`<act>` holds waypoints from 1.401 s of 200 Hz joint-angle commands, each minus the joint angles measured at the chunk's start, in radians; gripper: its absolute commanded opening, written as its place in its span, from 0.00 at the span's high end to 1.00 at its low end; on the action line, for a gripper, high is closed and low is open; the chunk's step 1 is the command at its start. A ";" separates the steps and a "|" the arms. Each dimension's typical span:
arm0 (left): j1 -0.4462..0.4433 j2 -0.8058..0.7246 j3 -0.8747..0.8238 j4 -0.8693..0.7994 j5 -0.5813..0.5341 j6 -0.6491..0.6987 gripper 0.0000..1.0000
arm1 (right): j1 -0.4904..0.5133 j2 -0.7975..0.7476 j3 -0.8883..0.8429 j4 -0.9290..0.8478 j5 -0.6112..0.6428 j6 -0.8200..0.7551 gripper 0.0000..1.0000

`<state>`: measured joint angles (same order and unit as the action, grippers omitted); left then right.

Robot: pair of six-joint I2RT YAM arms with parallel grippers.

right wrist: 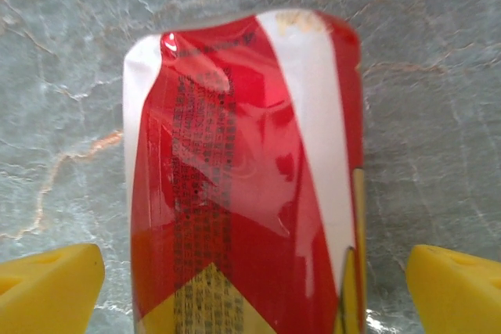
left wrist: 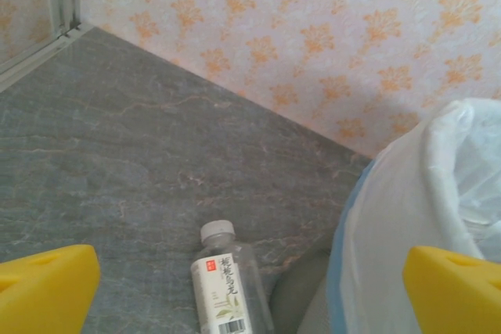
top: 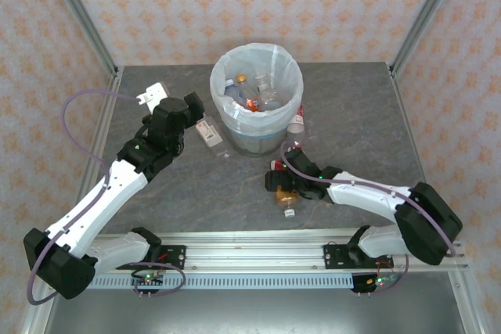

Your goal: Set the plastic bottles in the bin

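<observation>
My right gripper's open fingers are above the red-label bottle [right wrist: 247,244], so closing now would miss it. My right gripper lowers its fingers, then closes on the bottle.
The bin [top: 257,119], grey and lined with a white bag, stands at the table's back centre with several bottles [top: 250,95] inside. A clear bottle with a white label [top: 213,135] lies left of it; in the left wrist view this bottle [left wrist: 227,283] lies between and below the wide-apart yellow fingers [left wrist: 47,287]. My left gripper [top: 196,109] hovers open high above it, beside the bin [left wrist: 407,224]. An amber-filled bottle with a red label [right wrist: 243,177] lies on the table, white cap [top: 290,212] toward me. My right gripper [top: 280,181] is open, straddling it with gaps on both sides.
Another bottle with a red label [top: 297,120] lies against the bin's right side. A small white bracket [top: 153,93] sits on my left arm's wrist. Patterned walls and metal posts [top: 82,17] enclose the grey marbled table [top: 368,127].
</observation>
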<state>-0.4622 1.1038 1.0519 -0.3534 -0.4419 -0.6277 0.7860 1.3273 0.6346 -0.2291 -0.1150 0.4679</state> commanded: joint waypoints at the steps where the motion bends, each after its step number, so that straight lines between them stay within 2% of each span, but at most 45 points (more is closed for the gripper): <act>1: 0.007 0.011 0.019 -0.039 -0.007 0.016 0.00 | 0.015 0.040 0.058 -0.056 0.093 0.004 0.01; 25: 0.007 0.018 0.030 -0.063 -0.012 0.004 0.00 | 0.022 0.066 0.065 -0.054 0.134 0.033 0.01; 57: 0.007 0.008 0.019 -0.060 -0.027 -0.013 0.00 | 0.031 0.111 0.089 -0.074 0.120 0.020 0.00; 127: 0.009 0.017 0.020 -0.055 -0.023 -0.038 0.00 | 0.050 0.261 0.202 -0.221 0.198 0.000 0.02; 207: 0.012 0.039 0.026 -0.055 -0.010 -0.036 0.00 | 0.050 0.228 0.165 -0.178 0.197 0.028 0.27; 235: 0.013 0.041 0.027 -0.058 -0.003 -0.032 0.00 | 0.050 0.208 0.153 -0.174 0.212 0.025 0.32; 257: 0.013 0.039 0.022 -0.058 -0.009 -0.035 0.00 | 0.050 0.197 0.146 -0.173 0.222 0.028 0.31; 269: 0.014 0.040 0.021 -0.058 -0.011 -0.035 0.00 | 0.050 0.193 0.142 -0.175 0.227 0.027 0.36; 280: 0.015 0.041 0.019 -0.061 -0.011 -0.036 0.00 | 0.050 0.189 0.142 -0.184 0.239 0.033 0.37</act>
<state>-0.4572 1.1439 1.0523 -0.3958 -0.4278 -0.6548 0.8291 1.5486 0.7887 -0.3973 0.0647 0.4900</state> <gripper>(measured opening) 0.998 0.638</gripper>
